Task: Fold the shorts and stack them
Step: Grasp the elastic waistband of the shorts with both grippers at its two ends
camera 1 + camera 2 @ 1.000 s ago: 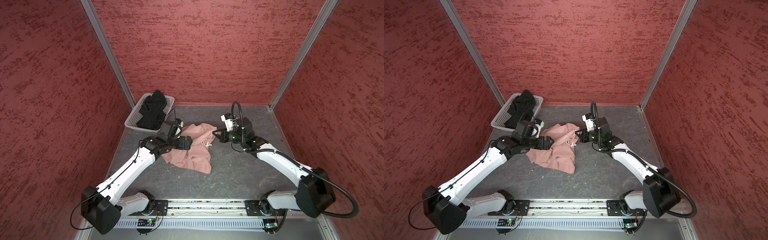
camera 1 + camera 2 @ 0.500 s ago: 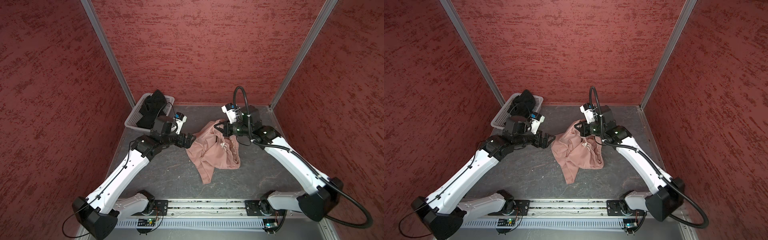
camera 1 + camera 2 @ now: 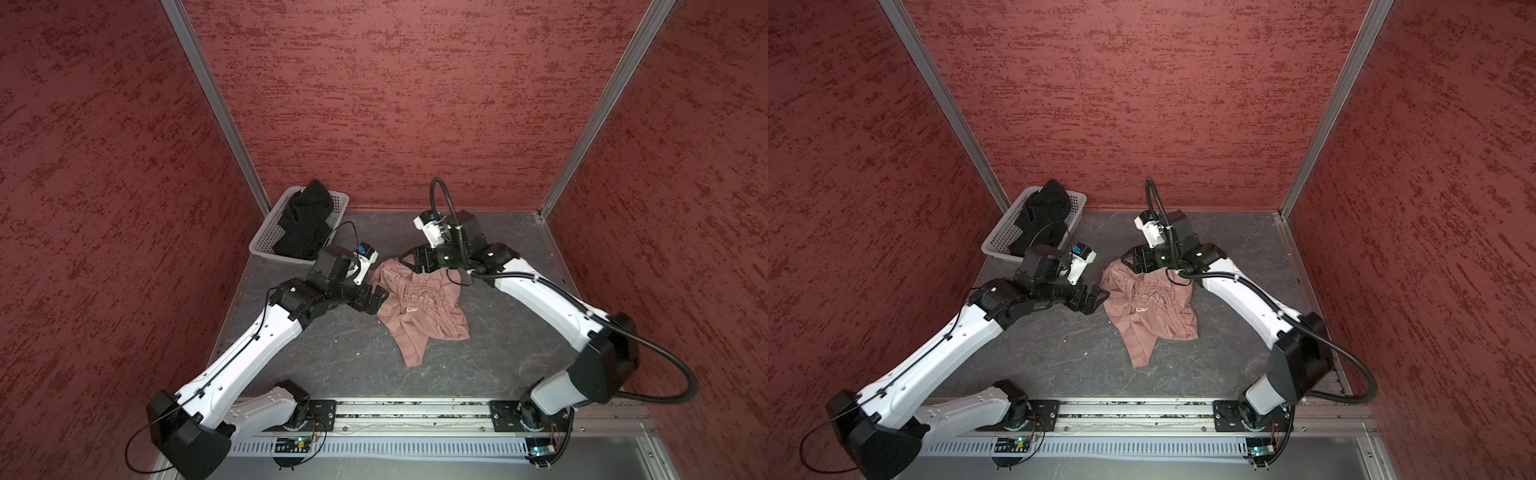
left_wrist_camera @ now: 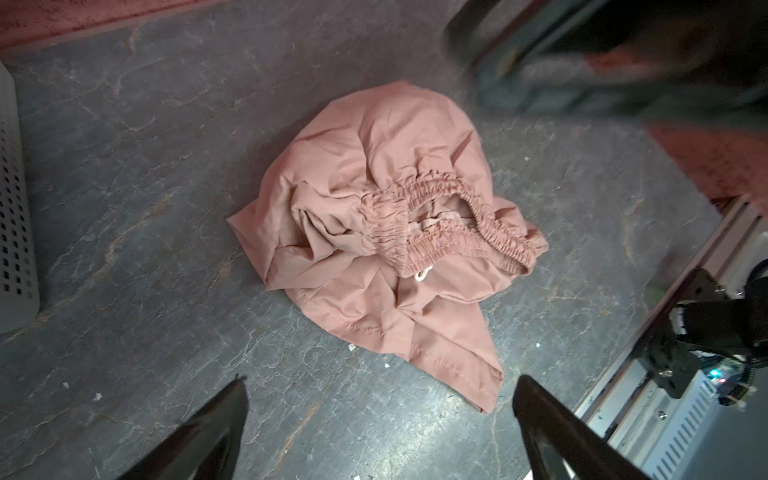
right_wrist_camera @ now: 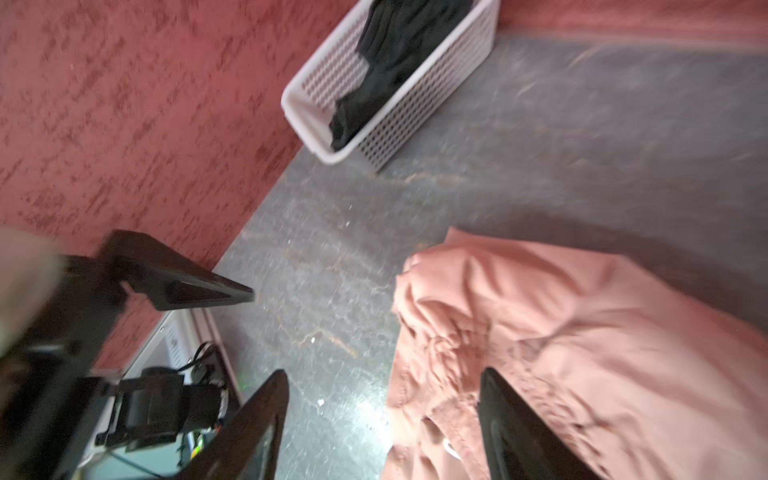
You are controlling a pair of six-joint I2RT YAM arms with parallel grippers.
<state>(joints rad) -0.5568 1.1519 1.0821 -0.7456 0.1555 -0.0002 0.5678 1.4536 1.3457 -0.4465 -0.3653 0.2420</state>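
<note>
My left gripper grabs the near end of the gathered waistband of the dusty pink shorts next, to stretch them open for folding.
The dusty pink shorts lie in a crumpled heap mid-table, gathered waistband up and one leg trailing toward the front. The left wrist view shows them whole. My right gripper hovers open over their back edge; in its wrist view the pink cloth lies loose under the spread fingers. My left gripper stands open just left of the heap, empty. The black shorts sit bunched in the basket.
A white perforated basket stands in the back left corner against the red wall. Red walls close in three sides. The arms' metal base rail runs along the front edge.
My right gripper carried the pink shorts up and to the right, then opened and dropped them in a heap. My left arm barely moved and now sits beside the cloth.
</note>
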